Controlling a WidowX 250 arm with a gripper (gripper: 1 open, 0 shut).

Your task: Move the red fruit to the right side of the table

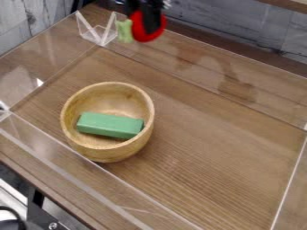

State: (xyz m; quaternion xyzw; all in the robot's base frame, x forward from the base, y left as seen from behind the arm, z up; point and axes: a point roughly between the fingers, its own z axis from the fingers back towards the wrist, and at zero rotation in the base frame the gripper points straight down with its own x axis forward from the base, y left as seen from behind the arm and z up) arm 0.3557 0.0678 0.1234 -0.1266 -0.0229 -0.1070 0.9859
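Note:
I should keep holding the fruit with my gripper, because the red fruit [149, 27] is still hanging high above the far edge of the table. I should first move it about 14 cm across, toward the right side of the table, and lower it about 7 cm, then let go.
The red fruit [149, 27], small and bright red with a green leafy end pointing left, hangs in the air above the far edge of the table [222, 135], a little left of centre. My gripper [146, 13] comes down from the top of the frame with its dark fingers shut on the fruit. Most of the gripper and the arm are cut off by the frame's top edge.
A round light wooden bowl [72, 101] stands at the front left with a green rectangular block [109, 125] lying in it. Low clear acrylic walls [288, 184] border the tabletop on all sides. A grey plank wall runs behind the table.

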